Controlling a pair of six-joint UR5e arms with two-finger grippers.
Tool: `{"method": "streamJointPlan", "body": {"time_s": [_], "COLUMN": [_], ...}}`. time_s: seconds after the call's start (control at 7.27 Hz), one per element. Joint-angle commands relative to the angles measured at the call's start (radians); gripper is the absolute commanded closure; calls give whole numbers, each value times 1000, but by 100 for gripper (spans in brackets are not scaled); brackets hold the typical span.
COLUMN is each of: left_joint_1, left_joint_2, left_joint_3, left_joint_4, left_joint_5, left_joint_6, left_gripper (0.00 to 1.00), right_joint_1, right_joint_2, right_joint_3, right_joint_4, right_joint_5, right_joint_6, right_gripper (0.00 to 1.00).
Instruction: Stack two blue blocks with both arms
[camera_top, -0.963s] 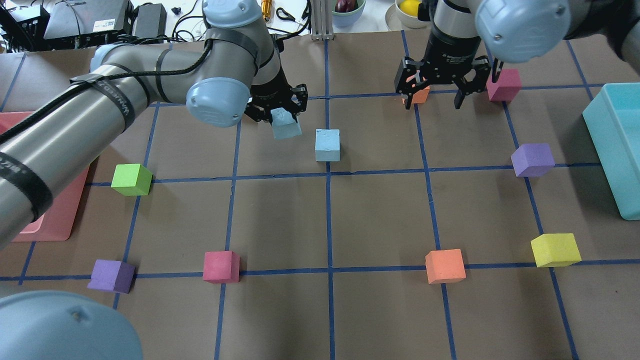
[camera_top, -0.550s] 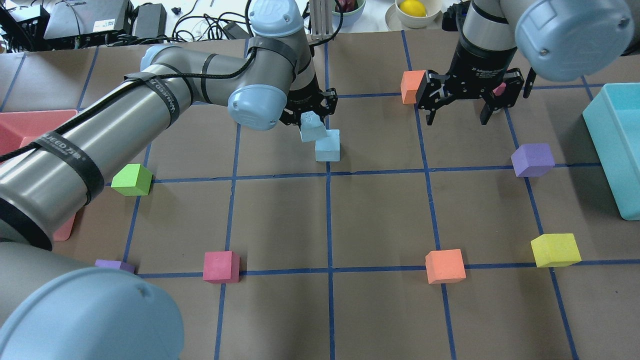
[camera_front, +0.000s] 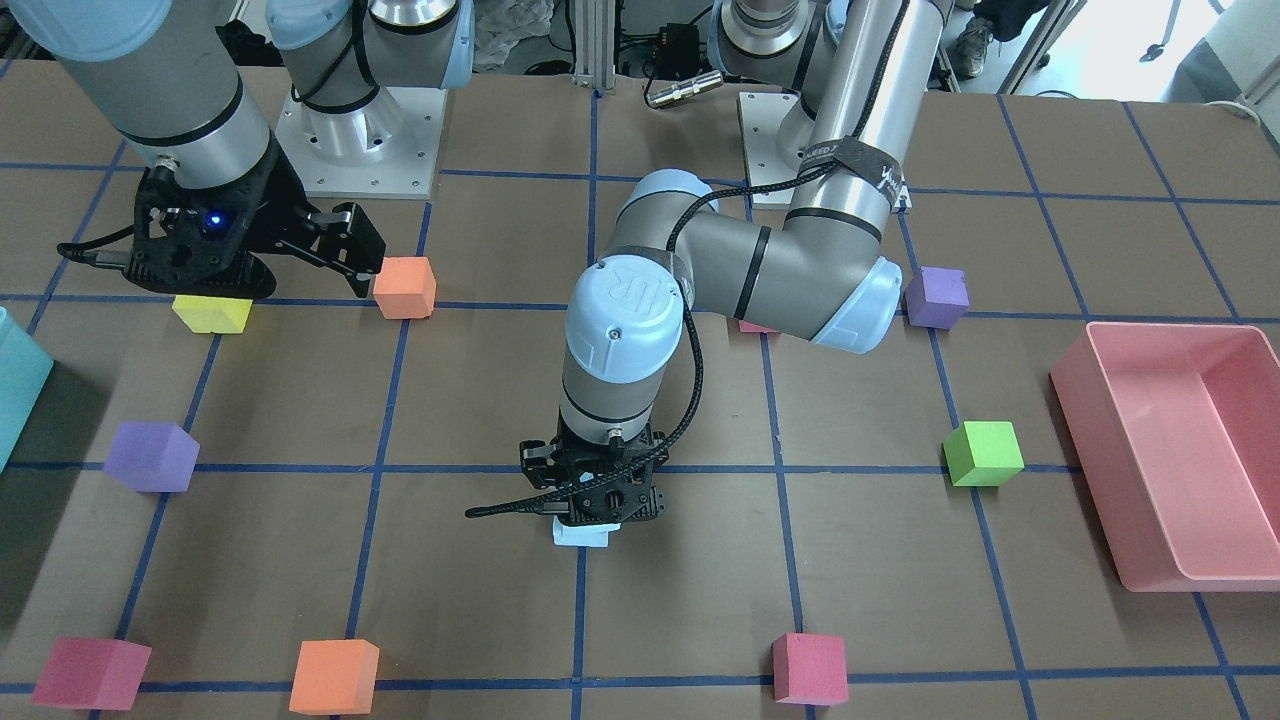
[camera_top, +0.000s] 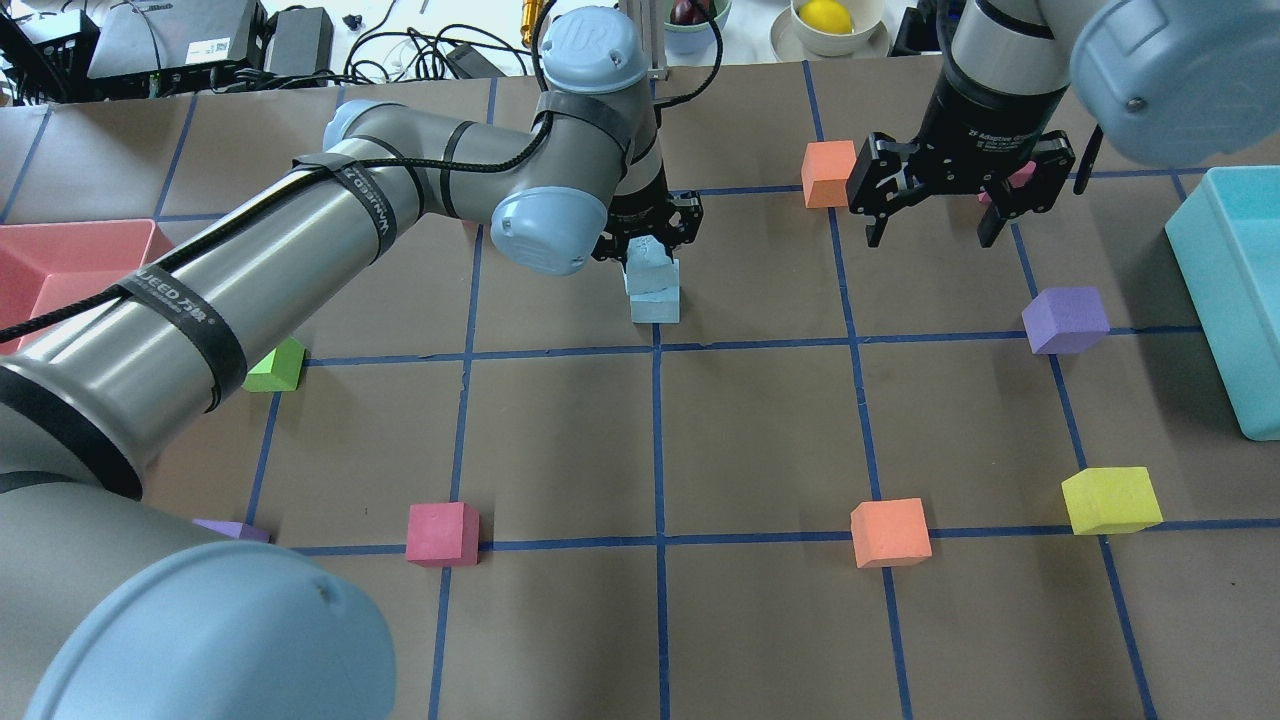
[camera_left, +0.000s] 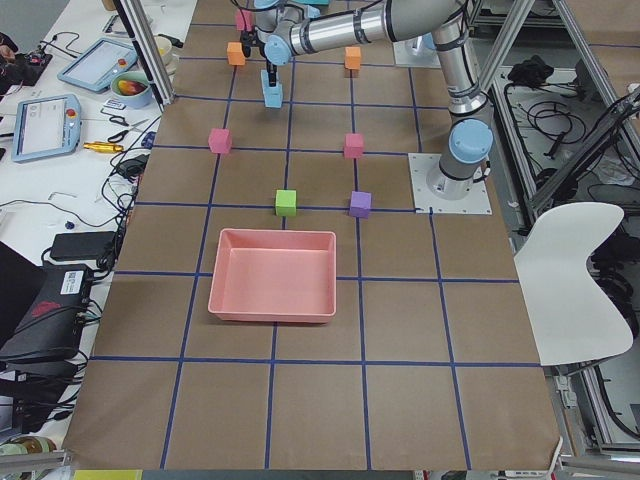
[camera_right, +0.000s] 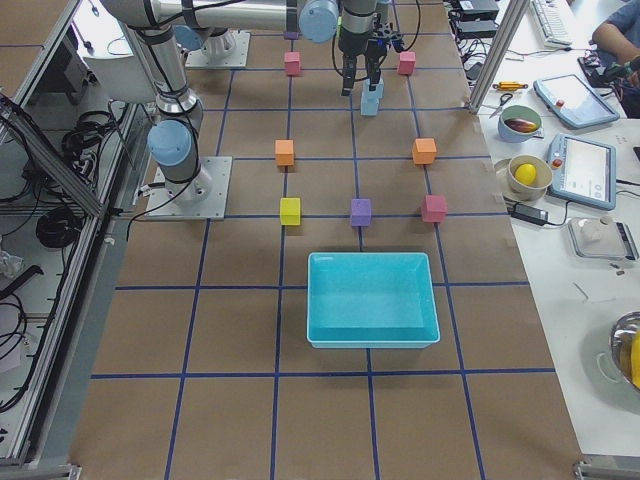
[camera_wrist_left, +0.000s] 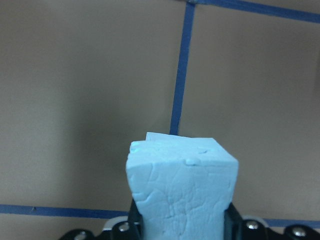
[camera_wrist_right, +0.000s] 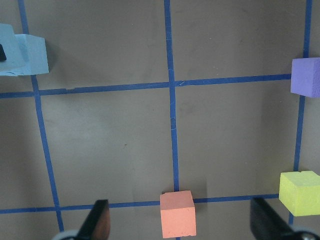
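Note:
The left gripper needs to open now: the held block's bottom reaches the second blue block's top (camera_wrist_left: 157, 136), and the held block (camera_wrist_left: 182, 187) is directly over it.
My left gripper (camera_top: 648, 248) is shut on one pale blue block (camera_top: 647, 265) and holds it directly over the second blue block (camera_top: 656, 304), which sits on a blue tape line near the table's middle. I cannot tell whether the two touch. In the left wrist view the held block (camera_wrist_left: 182, 192) fills the lower centre, and a sliver of the lower block (camera_wrist_left: 157, 136) peeks out behind it. In the front view only a blue edge (camera_front: 582, 535) shows under the gripper. My right gripper (camera_top: 930, 228) is open and empty, hovering at the far right.
An orange cube (camera_top: 828, 173) and a magenta cube (camera_top: 1018, 178) lie beside the right gripper. A purple cube (camera_top: 1065, 320), yellow cube (camera_top: 1110, 500), orange cube (camera_top: 890, 532), magenta cube (camera_top: 442, 533) and green cube (camera_top: 275, 368) dot the table. A teal bin (camera_top: 1230, 300) stands right, a pink tray (camera_front: 1170, 450) left.
My left arm has carried the blue block to the right, from beside the second blue block to directly over it. My right gripper has shifted right, away from the orange cube.

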Motion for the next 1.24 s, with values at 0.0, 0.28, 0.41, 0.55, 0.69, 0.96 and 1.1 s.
{"method": "streamJointPlan", "body": {"time_s": [0.0,0.28,0.41,0.55,0.69,0.96,1.1], "left_joint_1": [-2,-2,-4,-4,-1,3,7], "left_joint_2": [-5,-9,-11,-11,-2,14,39], "left_joint_3": [-6,-6,-6,-6,6,13,22], "left_joint_4": [2,2,2,2,3,5,0], "left_joint_5": [-5,-10,-16,-16,-12,-13,-13], "left_joint_6": [-5,1,2,2,22,48,59], "left_gripper": [100,10,0,0,0,0,0], "right_joint_1": [6,6,6,6,5,-1,0], "right_joint_2": [-13,-10,-5,-9,-13,-11,-10], "right_joint_3": [1,1,3,4,6,6,8], "right_joint_4": [28,22,23,31,28,23,26], "right_joint_5": [-1,5,-1,-11,-8,-3,3], "right_joint_6": [2,2,2,2,3,-1,-3], "right_gripper": [0,0,0,0,0,0,0]}}
